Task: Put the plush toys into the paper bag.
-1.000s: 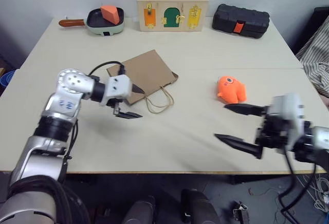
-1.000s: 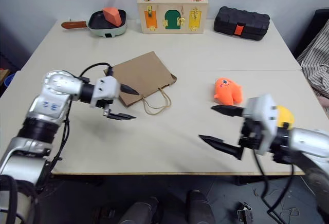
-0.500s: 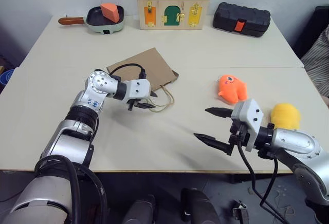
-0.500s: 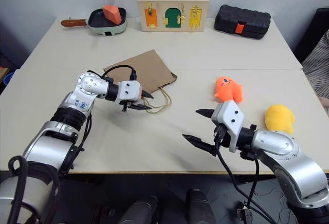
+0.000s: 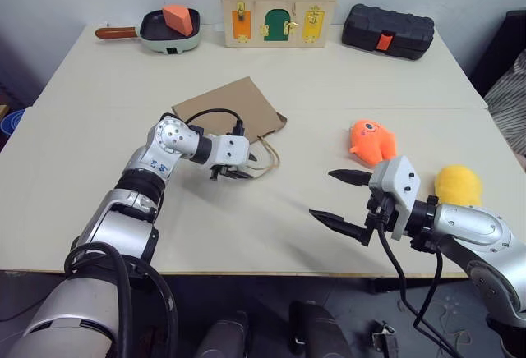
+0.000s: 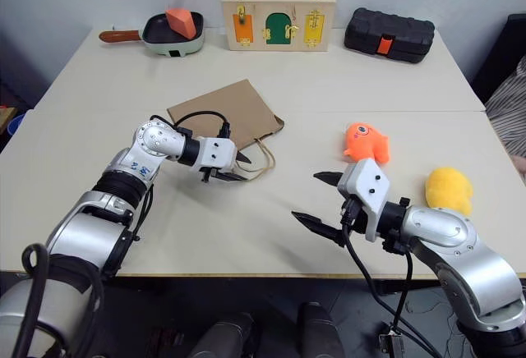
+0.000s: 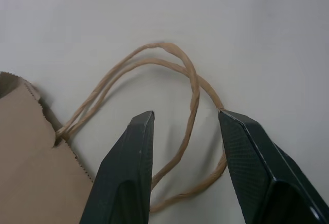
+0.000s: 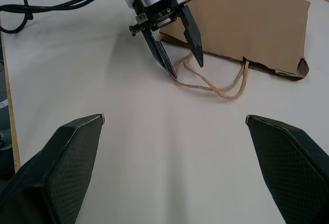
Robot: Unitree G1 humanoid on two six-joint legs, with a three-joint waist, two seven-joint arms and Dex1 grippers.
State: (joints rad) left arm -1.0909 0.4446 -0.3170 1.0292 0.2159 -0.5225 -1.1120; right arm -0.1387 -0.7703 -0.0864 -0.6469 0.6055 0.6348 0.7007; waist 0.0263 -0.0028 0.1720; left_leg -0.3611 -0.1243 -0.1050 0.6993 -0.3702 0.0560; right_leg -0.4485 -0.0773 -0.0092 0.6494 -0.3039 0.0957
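The paper bag (image 5: 234, 112) lies flat and its twine handle (image 5: 274, 158) loops out past the bag's opening, so the left gripper should grab that twine handle next.
The brown paper bag (image 5: 234, 112) lies flat on the table, its twine handles (image 5: 267, 157) spread toward the middle. My left gripper (image 5: 248, 168) is down at those handles. In the left wrist view its fingers stand apart (image 7: 185, 113) with two strands of the twine loop (image 7: 194, 88) running between them, not pinched. The orange plush toy (image 5: 370, 140) sits to the right of the bag, and the yellow plush toy (image 5: 457, 184) lies further right. My right gripper (image 5: 320, 194) hovers open and empty in front of the orange toy, pointing toward the bag.
Along the far edge stand a green pan holding an orange block (image 5: 168, 29), a wooden box with coloured doors (image 5: 277, 11) and a black case (image 5: 386, 31). Striped cloth (image 5: 509, 95) shows at the right edge of the table.
My left gripper has moved right from beside the bag to its twine handles, and its fingers have narrowed around a strand. The right gripper stays wide open.
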